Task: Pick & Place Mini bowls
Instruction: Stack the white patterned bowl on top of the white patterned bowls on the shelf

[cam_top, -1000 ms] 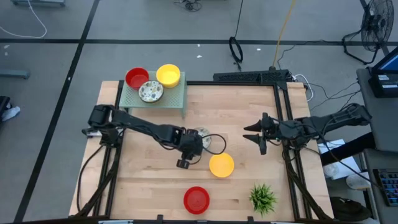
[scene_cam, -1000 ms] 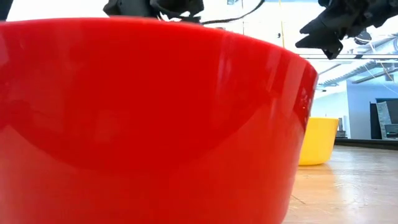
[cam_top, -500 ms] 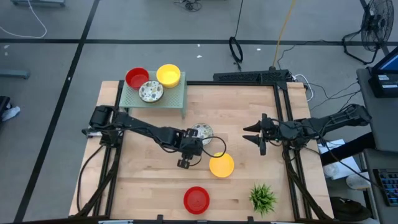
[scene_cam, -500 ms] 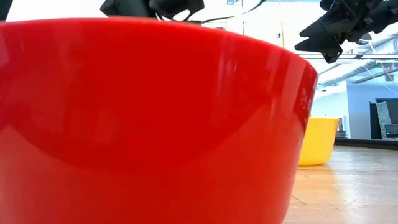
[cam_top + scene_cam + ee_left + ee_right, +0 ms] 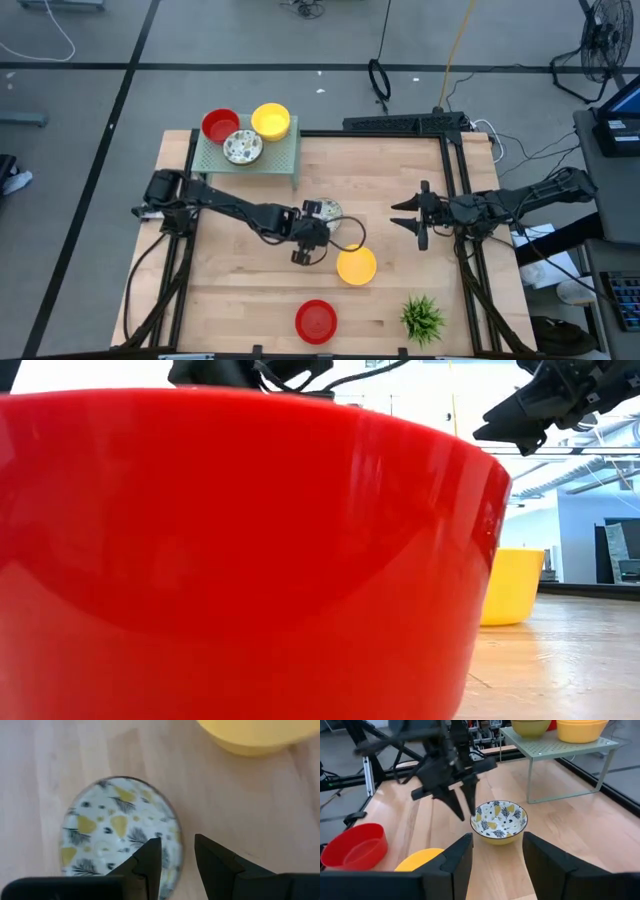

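The fingers of my left gripper still hover above the patterned bowl's rim, so it is too early to close on it, and the gripper lowers next.
A white bowl with a leaf pattern (image 5: 324, 211) sits upright on the wooden table near its middle; it also shows in the left wrist view (image 5: 107, 837) and the right wrist view (image 5: 500, 823). My left gripper (image 5: 314, 226) is open and points down over the bowl's near-left rim (image 5: 177, 852). My right gripper (image 5: 414, 224) is open and empty above the table's right part. A yellow bowl (image 5: 356, 266) and a red bowl (image 5: 316, 320) stand on the table nearer the front. Red (image 5: 220, 125), yellow (image 5: 270, 120) and patterned (image 5: 243, 148) bowls stand on a green shelf (image 5: 280, 152). My left gripper comes at the patterned bowl from above. One finger (image 5: 147, 865) stands inside the rim (image 5: 175, 840) and the other (image 5: 215, 865) outside it. I cannot tell whether either finger touches the rim. The bowl rests on the table.
A small green plant (image 5: 422, 318) stands at the front right. The green shelf stands at the far left corner. The red bowl fills most of the low view (image 5: 240, 560). Bare wood lies between the patterned bowl and my right gripper.
My left gripper has shifted a little over the patterned bowl, whose top now shows more in the high view. The bowl has stayed in place.
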You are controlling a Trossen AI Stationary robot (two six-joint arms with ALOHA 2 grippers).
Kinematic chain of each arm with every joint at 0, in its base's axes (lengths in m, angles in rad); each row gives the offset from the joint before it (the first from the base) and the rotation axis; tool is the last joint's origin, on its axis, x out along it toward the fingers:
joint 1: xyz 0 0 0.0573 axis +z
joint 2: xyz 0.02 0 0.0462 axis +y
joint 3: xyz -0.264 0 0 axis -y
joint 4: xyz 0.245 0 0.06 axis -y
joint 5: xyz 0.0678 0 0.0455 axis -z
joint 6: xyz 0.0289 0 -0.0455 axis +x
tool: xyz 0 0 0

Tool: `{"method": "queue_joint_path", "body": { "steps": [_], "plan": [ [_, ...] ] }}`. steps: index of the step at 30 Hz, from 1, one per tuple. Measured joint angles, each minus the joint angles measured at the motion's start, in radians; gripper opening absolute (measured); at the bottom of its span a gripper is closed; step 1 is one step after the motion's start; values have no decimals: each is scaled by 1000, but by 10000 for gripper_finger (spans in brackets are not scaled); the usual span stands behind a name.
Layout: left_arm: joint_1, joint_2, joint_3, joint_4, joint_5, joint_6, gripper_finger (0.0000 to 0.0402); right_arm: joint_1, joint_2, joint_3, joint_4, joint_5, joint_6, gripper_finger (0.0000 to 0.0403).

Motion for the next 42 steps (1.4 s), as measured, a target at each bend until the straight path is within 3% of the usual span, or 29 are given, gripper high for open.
{"method": "queue_joint_path", "body": {
  "steps": [3, 10, 16, 30, 33, 38, 42],
  "plan": [
    [29, -1, 1, -5, 14, -27, 122, 0, 0, 0, -2, 0, -13, 160],
    [85, 0, -9, -18, 188, -25, 122, 0, 0, -34, 2, 0, 2, 159],
    [107, 0, -50, 6, 197, -25, 122, 0, 0, -75, 16, -1, 42, 161],
    [123, 0, -79, 25, 196, -3, 121, 0, 0, -178, 263, -2, -36, 162],
    [120, 0, -79, 25, 195, 44, 101, 0, 0, -216, 348, -2, -36, 161],
    [113, 0, -79, 35, 185, 114, 23, 0, 0, -290, 506, -2, -36, 161],
    [114, -3, -77, 47, 189, 96, 18, 0, 0, -353, 639, -1, -36, 161]
  ]
}}
